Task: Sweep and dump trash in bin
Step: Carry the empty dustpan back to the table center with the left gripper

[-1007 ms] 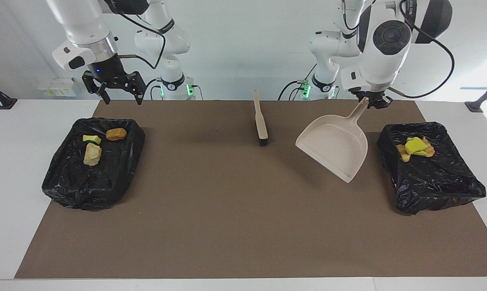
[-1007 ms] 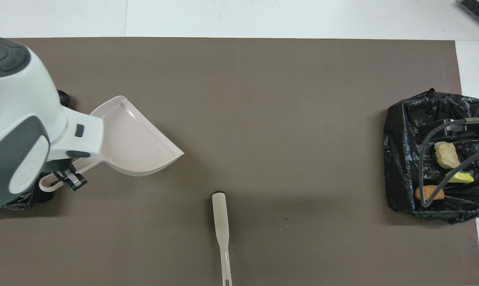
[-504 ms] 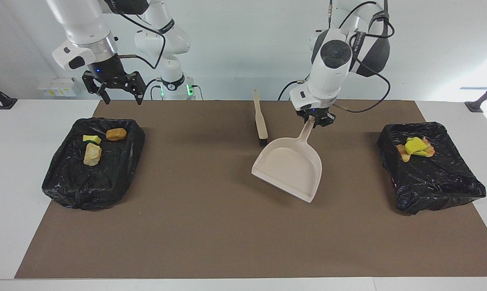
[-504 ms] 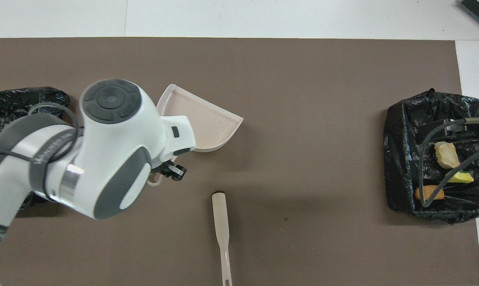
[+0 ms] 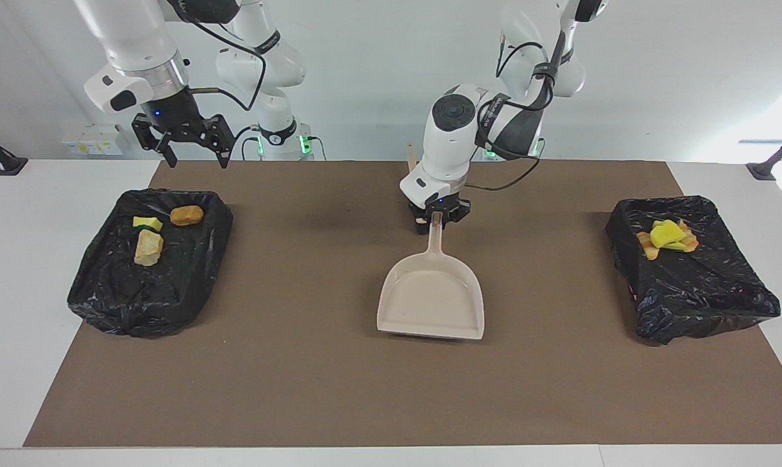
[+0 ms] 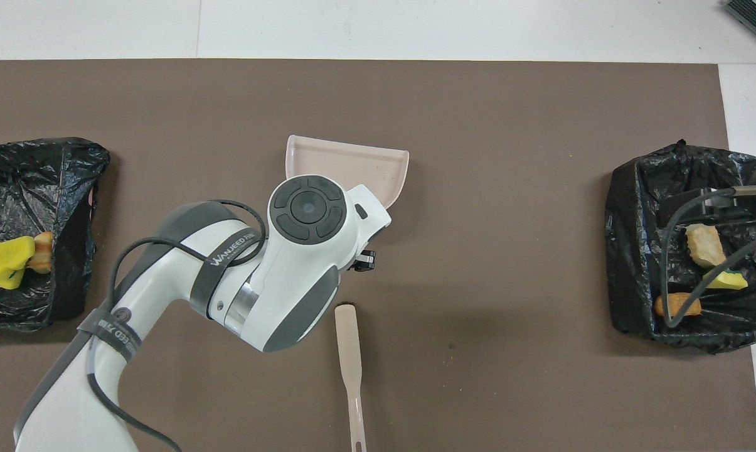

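The robot's left gripper needs to keep its hold for now, because the beige dustpan (image 6: 352,164) is tilted above the brown mat. It should first lower the dustpan about 6 cm and move it about 5 cm toward the robot's right, then let go.
My left gripper (image 5: 437,218) is shut on the handle of the beige dustpan (image 5: 431,299), which lies low over the middle of the mat with its mouth facing away from the robots; it also shows in the overhead view (image 6: 351,164). The dustpan is empty. The trash lies in two black-lined bins. A yellow-green sponge (image 5: 147,223), an orange lump (image 5: 187,215) and a beige lump (image 5: 148,248) are in the bin (image 5: 124,305) at the right arm's end. Yellow sponge pieces (image 5: 665,234) and orange scraps (image 5: 689,243) are in the bin (image 5: 702,298) at the left arm's end. My right gripper (image 5: 193,148) is open and empty over its bin's edge.
The beige brush (image 6: 347,351) lies on the brown mat (image 5: 300,363), nearer to the robots than the dustpan; the left arm hides most of it in the facing view. White table (image 5: 14,259) surrounds the mat.
The left arm has swung the dustpan from beside the bin at its end to the middle of the mat, lowering it and turning its mouth away from the robots. The right arm has not moved.
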Robot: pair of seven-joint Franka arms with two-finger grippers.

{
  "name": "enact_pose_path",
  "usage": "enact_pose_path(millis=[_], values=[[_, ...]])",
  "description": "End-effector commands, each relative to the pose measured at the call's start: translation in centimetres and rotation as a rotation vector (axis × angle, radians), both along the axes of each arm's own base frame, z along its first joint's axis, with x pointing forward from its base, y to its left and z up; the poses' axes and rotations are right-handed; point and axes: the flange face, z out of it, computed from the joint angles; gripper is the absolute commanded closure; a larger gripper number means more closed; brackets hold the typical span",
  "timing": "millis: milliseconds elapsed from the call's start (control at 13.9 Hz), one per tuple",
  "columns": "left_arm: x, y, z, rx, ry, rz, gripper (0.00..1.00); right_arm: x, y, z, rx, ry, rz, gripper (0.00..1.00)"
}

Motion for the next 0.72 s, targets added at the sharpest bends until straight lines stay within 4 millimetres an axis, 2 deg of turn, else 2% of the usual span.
enact_pose_path(millis=[0, 216, 504, 648], values=[[-2.6, -2.7, -2.7, -0.046, -0.046, 0.063, 1.0, -0.7, -0.1, 0.1, 0.016, 0.004, -0.025, 0.0], [-3.8, -2.5, -4.3, -0.047, -0.05, 0.014, 1.0, -0.7, -0.1, 0.1, 0.016, 0.004, -0.025, 0.0], [-4.0, -3.1, -5.1, -0.062, -0.058, -0.026, 1.0, -0.7, -0.1, 0.1, 0.016, 0.004, -0.025, 0.0], [-3.8, -3.4, -6.4, -0.062, -0.055, -0.025, 1.0, -0.7, -0.1, 0.1, 0.016, 0.004, -0.025, 0.0]])
